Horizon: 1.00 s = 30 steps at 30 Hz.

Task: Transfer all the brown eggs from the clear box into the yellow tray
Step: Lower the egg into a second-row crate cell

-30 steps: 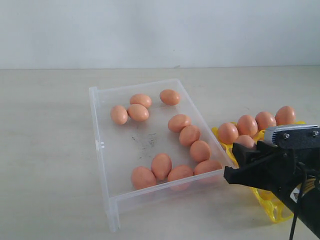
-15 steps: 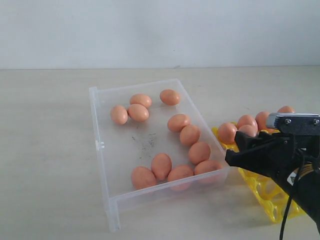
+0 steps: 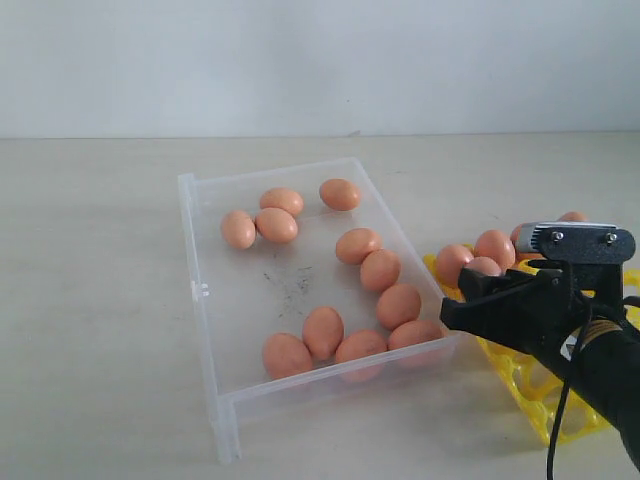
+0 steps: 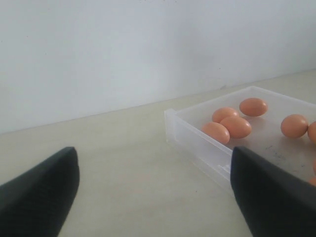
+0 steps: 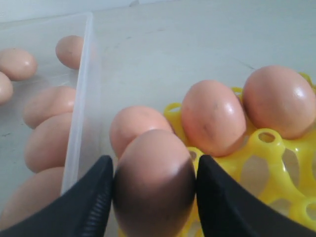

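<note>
My right gripper opens now, since in the right wrist view my egg sits low among the cups, so it would rest in the yellow tray (image 5: 261, 168).
Several brown eggs (image 3: 323, 332) lie in the clear box (image 3: 200, 290) at mid-table, in one group at the back and another along its right and front walls. To the right of the box is the yellow tray (image 3: 520, 385), with brown eggs (image 5: 212, 117) standing in its far cups. My right gripper (image 5: 154, 165) is shut on one brown egg (image 5: 154, 182), held above the tray's box-side corner. In the exterior view the right gripper (image 3: 455, 310) hides part of the tray. My left gripper (image 4: 153, 158) is open and holds nothing, over bare table beside the box wall (image 4: 197, 140).
The beige table (image 3: 100, 350) extends left of the box and behind it to a white wall (image 3: 320, 60). The right arm's black body and cable (image 3: 590, 370) cover the tray's front right.
My right gripper, still shut on the egg, has moved up and back in the exterior view, further over the tray.
</note>
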Each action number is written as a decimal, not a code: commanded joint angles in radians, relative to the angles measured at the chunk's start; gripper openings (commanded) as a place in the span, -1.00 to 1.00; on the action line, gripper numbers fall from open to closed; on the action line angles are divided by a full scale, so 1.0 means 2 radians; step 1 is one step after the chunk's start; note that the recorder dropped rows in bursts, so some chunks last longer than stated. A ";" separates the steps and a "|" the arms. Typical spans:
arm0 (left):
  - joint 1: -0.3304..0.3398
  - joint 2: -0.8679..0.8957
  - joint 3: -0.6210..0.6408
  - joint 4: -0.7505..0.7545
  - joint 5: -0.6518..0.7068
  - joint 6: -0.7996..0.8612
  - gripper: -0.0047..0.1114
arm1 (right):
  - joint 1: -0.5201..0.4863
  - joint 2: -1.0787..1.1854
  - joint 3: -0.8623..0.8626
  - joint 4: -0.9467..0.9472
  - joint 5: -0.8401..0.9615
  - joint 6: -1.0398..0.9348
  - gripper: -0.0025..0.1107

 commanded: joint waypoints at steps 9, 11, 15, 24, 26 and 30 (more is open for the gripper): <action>-0.003 -0.002 0.002 -0.003 -0.004 -0.004 0.42 | -0.002 -0.001 0.000 0.008 0.024 0.005 -0.96; -0.003 -0.002 0.002 -0.003 -0.004 -0.004 0.42 | -0.002 -0.001 0.000 0.010 0.024 0.006 -0.90; -0.003 -0.002 0.002 -0.003 -0.004 -0.004 0.42 | -0.002 -0.001 0.000 0.010 0.024 0.006 -0.58; -0.003 -0.002 0.002 -0.003 -0.004 -0.004 0.42 | -0.002 -0.001 0.000 0.017 0.024 0.003 -0.12; -0.003 -0.002 0.002 -0.003 -0.004 -0.004 0.42 | -0.002 -0.001 0.000 0.034 0.022 0.002 -0.12; -0.003 -0.002 0.002 -0.003 -0.004 -0.004 0.42 | -0.002 -0.001 0.000 0.054 0.021 -0.011 -0.12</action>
